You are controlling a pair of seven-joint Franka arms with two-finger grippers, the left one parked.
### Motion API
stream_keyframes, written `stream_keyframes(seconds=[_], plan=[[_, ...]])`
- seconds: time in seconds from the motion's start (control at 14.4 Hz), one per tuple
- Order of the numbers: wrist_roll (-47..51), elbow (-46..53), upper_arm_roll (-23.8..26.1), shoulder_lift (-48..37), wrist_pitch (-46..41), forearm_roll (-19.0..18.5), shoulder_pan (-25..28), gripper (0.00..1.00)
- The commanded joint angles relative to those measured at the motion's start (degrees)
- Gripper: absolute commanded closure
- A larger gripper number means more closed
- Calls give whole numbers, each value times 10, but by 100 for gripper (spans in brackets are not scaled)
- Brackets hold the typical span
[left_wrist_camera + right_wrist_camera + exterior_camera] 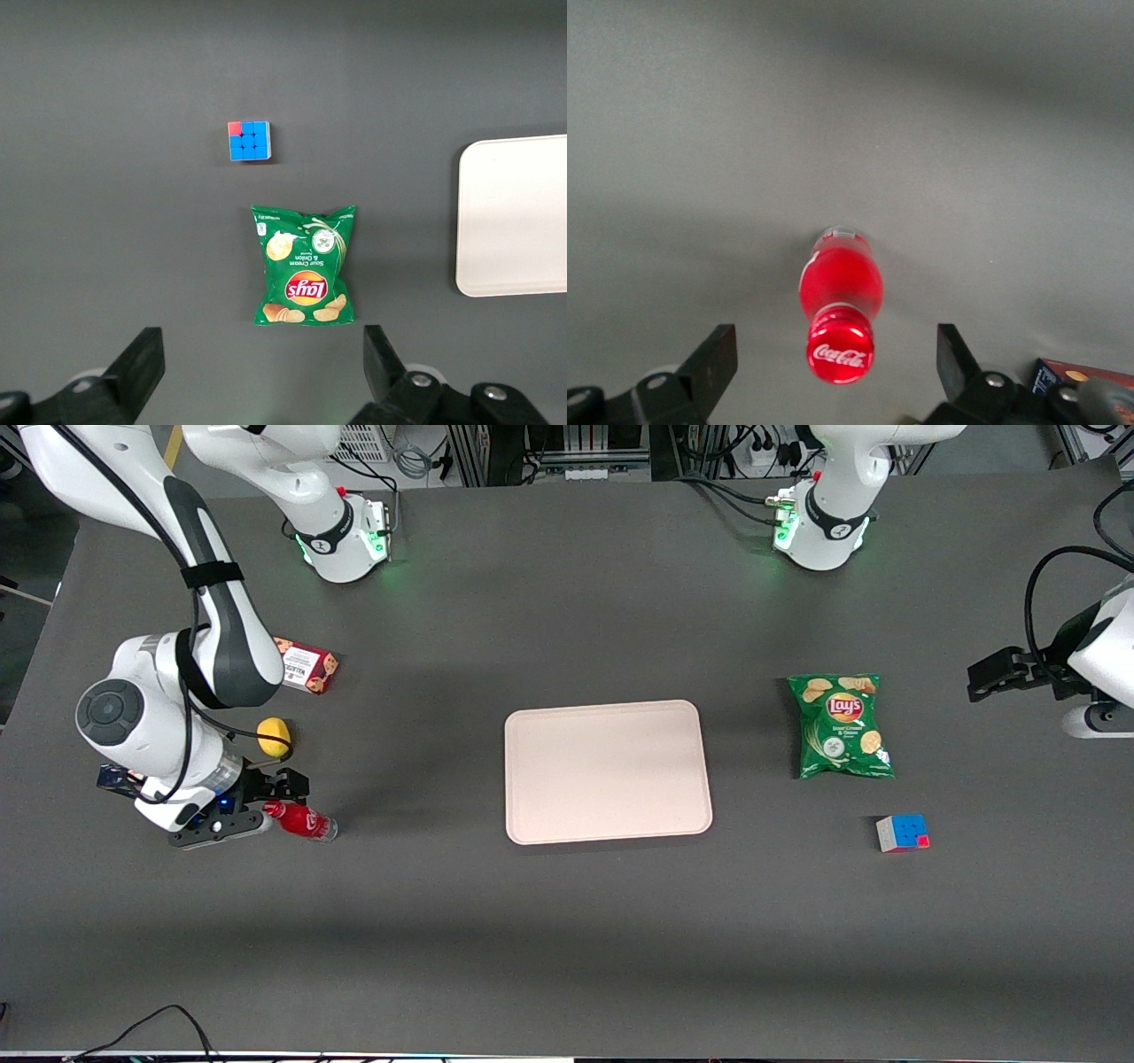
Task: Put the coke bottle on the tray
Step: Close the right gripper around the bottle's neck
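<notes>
My gripper next needs to grab the bottle by its red cap (273, 809). Then it can place the coke bottle upright on the tray (607, 771).
The coke bottle (303, 821) has a red cap, a red label and a clear base, and stands on the dark table toward the working arm's end. My gripper (270, 806) is directly over it, open, with one finger on each side of the cap and not touching it. In the right wrist view the gripper (835, 354) is centred on the bottle (840, 297), whose cap faces the camera between the fingers (719, 350). The pale pinkish-beige tray (607, 771) lies bare in the middle of the table; its edge shows in the left wrist view (518, 212).
A yellow lemon (275, 736) and a red cookie box (306, 666) lie farther from the front camera than the bottle; a different, dark blue box's corner shows in the right wrist view (1081, 376). A green Lay's bag (842, 724) and a colour cube (903, 833) lie toward the parked arm's end.
</notes>
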Motion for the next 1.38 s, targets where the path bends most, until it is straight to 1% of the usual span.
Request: stream_keyframes(seconds=[0.0,0.14,0.21,0.28,0.55,0.76,1.04,1.18,1.32], plan=[[-12,-14,1,-10,15,1,-6,0],[-11,-15,1,-9,20,5,-8,0],[-12,-14,1,-6,20,17,-8,0],[-12,-13,1,-2,23,22,-8,1],[-12,-15,1,4,33,23,-8,2],[-12,-15,1,4,33,23,-9,7],[-13,-15,1,5,33,23,-9,20],[-13,-15,1,6,34,23,-9,22],[-15,-15,1,7,35,23,-9,28]])
